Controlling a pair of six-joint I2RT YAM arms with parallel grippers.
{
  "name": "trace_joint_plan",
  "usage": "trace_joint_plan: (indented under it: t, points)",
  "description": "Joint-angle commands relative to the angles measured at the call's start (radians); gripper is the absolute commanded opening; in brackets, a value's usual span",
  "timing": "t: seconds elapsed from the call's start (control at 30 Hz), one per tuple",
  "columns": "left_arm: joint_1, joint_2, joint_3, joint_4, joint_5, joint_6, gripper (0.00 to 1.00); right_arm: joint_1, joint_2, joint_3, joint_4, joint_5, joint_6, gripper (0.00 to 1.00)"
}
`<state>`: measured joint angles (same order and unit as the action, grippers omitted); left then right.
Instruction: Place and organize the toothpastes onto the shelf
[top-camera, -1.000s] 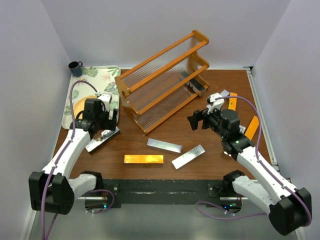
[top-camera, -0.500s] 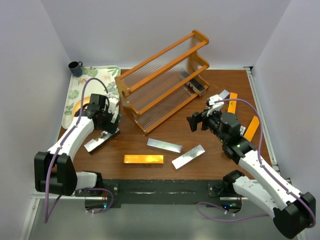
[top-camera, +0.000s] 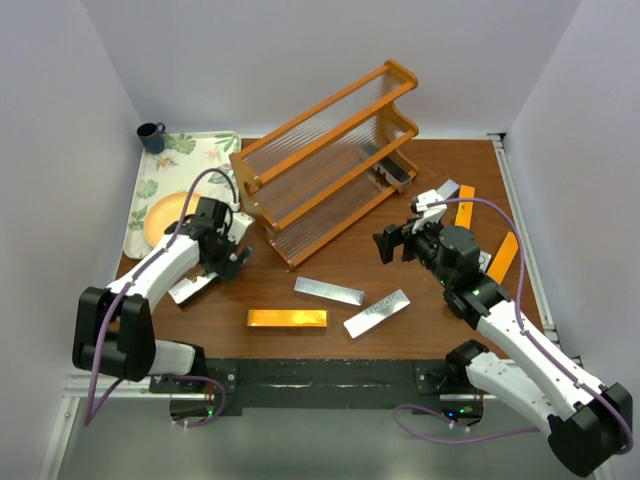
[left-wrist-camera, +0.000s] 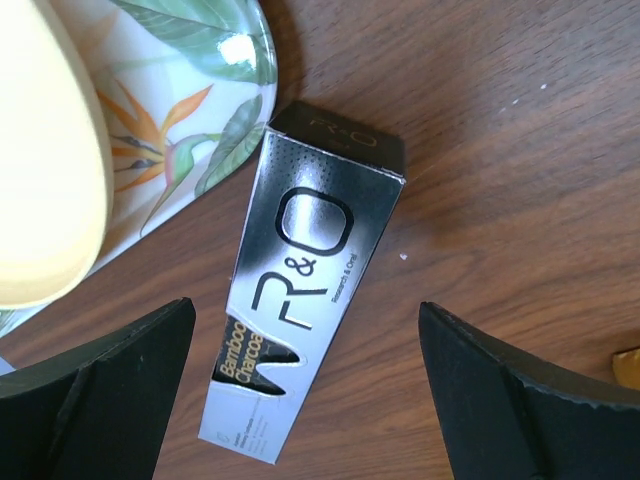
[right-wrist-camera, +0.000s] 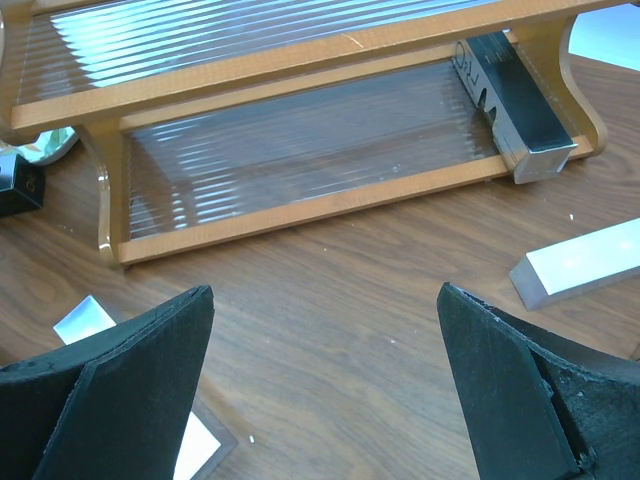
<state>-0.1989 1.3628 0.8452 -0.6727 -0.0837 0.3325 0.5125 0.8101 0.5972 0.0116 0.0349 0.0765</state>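
My left gripper picks up the silver-and-black carton (left-wrist-camera: 300, 270) near its black end with the R&O print next. This leaves the Bamboo-lettered end (left-wrist-camera: 252, 382) free for my right gripper.
The orange-brown shelf (top-camera: 330, 160) stands slantwise at the back of the table, with one silver toothpaste carton (top-camera: 397, 172) on its lowest tier. My left gripper (top-camera: 228, 260) hangs open above a silver-and-black carton (left-wrist-camera: 300, 270) that lies flat on the wood beside the tray; its fingers do not touch it. An orange carton (top-camera: 288, 318) and two silver cartons (top-camera: 329, 290) (top-camera: 377, 313) lie near the front. Two orange cartons (top-camera: 503, 255) (top-camera: 465, 203) and a silver one (top-camera: 441, 191) lie on the right. My right gripper (top-camera: 388, 243) is open and empty, facing the shelf (right-wrist-camera: 300, 205).
A floral tray (top-camera: 215, 150) at the back left carries a yellow plate (top-camera: 165, 215). A dark mug (top-camera: 151, 135) stands on the tray's back left corner. In the left wrist view the tray's rim (left-wrist-camera: 200, 60) and the plate (left-wrist-camera: 40, 160) lie just left of the carton.
The left arm has swung inward and its gripper has shifted slightly right, opening fully over the silver-and-black carton, which stays on the table. The right arm has hardly moved.
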Motion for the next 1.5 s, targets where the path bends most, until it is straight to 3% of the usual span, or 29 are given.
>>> trace_joint_plan:
  t: [0.0, 0.27, 0.47, 0.97, 1.03, 1.47]
  points:
    - [-0.002, 0.057, 0.029, 0.048, 0.018, 0.034, 0.97, 0.007, -0.014, -0.007, 0.03, 0.008, -0.017, 0.98]
    - [-0.002, 0.176, 0.078, 0.015, 0.01, 0.031, 0.91, 0.011, -0.012, -0.011, 0.042, 0.014, -0.018, 0.98]
    - [-0.002, 0.193, 0.078, 0.001, 0.033, 0.028, 0.79, 0.012, -0.011, -0.014, 0.045, 0.017, -0.018, 0.99]
    - [-0.004, 0.033, 0.037, 0.009, 0.029, 0.008, 0.5, 0.012, 0.003, -0.004, 0.027, 0.042, -0.029, 0.98]
    - [-0.007, 0.009, 0.038, 0.004, 0.025, 0.002, 0.42, 0.012, 0.003, -0.004, 0.027, 0.043, -0.029, 0.98]
    - [-0.008, -0.22, 0.101, -0.008, -0.214, -0.098, 0.1, 0.012, 0.017, -0.011, 0.053, -0.059, -0.034, 0.98]
